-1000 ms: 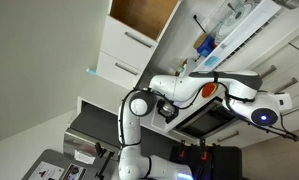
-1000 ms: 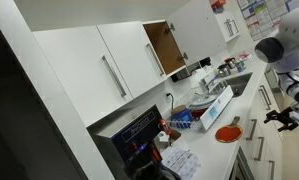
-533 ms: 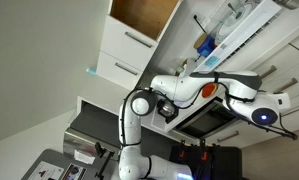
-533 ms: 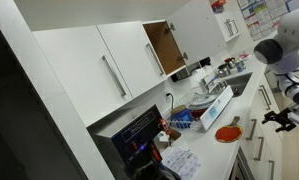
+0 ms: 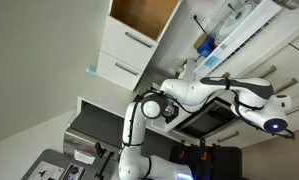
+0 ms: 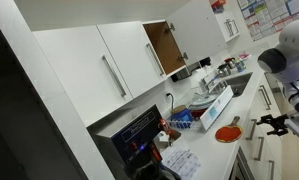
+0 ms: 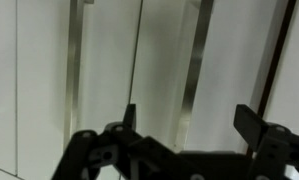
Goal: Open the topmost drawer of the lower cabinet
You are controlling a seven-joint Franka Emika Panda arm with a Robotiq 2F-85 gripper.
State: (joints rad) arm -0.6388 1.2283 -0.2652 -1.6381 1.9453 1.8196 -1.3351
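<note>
The bar handle (image 7: 192, 84) is in line with the gap between my open fingers but lies beyond them. It isn't time to close yet: my gripper needs to move about 6 cm outward to the handle first and then close on it.
The lower cabinet (image 6: 277, 150) is white with stacked flat drawer fronts and slim silver bar handles (image 6: 252, 128); it also shows in an exterior view (image 5: 286, 72). All fronts look shut and no wood-brown inside shows; the topmost drawer is the one just under the counter edge. My gripper (image 6: 273, 122) hangs in front of the fronts. In the wrist view the gripper (image 7: 189, 120) is open and empty, facing the white fronts, with one bar handle (image 7: 195, 70) in line between the fingers. I cannot tell how far the handle is.
A counter (image 6: 239, 108) above the drawers holds a red paddle board (image 6: 227, 133), a dish rack and bottles. A black oven (image 5: 204, 120) is beside the arm. An upper cabinet door stands open on a wood-brown inside (image 6: 164, 48).
The arm's wrist has swung down and closer to the drawer fronts in both exterior views. The gripper stays open. No drawer has moved.
</note>
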